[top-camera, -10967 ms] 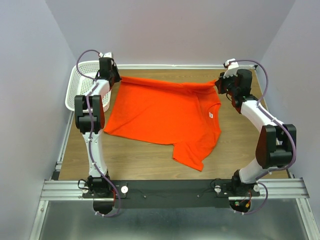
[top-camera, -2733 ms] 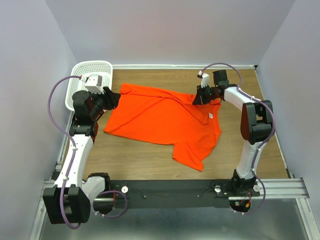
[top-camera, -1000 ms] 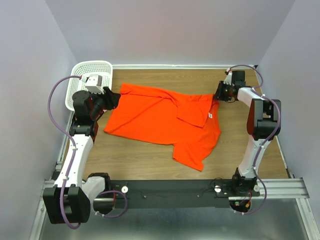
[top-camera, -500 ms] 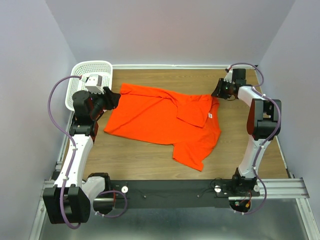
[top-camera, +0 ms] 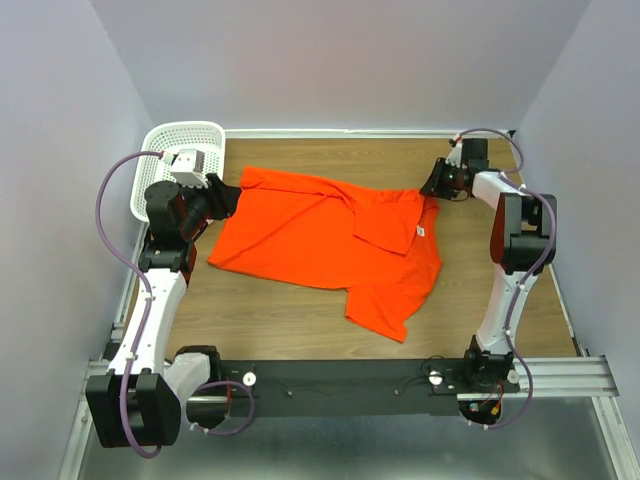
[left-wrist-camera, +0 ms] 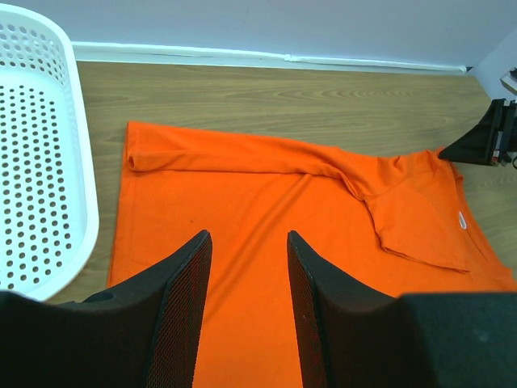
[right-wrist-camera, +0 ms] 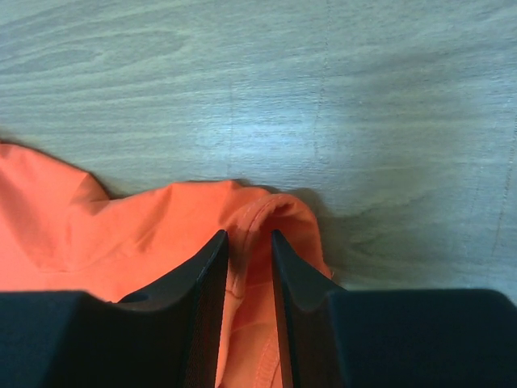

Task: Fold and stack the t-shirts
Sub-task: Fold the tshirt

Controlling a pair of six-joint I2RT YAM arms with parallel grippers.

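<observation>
The t-shirt's raised shoulder fold (top-camera: 425, 194) (right-wrist-camera: 245, 240) is between the open fingers and would be caught if I closed now, so my right gripper should close on the fold.
The orange-red t-shirt (top-camera: 320, 240) lies spread on the wooden table, its white tag (top-camera: 422, 230) near the right side. My left gripper (top-camera: 228, 197) hovers at the shirt's left edge. In the left wrist view it (left-wrist-camera: 249, 236) is open, with only flat fabric (left-wrist-camera: 266, 202) below it. My right gripper (top-camera: 433, 187) sits at the shirt's far right corner. In the right wrist view its fingers (right-wrist-camera: 249, 236) stand narrowly open astride a raised fold at the shirt's shoulder, which lies on the table.
A white perforated basket (top-camera: 160, 150) stands at the far left corner, right beside the left arm (left-wrist-camera: 40, 162). Bare wood (top-camera: 280, 320) surrounds the shirt in front and to the right. Walls close in the table on three sides.
The right gripper has moved from over the shirt out to its far right corner, and the sleeve now lies folded in over the shirt. In the last second it barely shifted. The left arm is still.
</observation>
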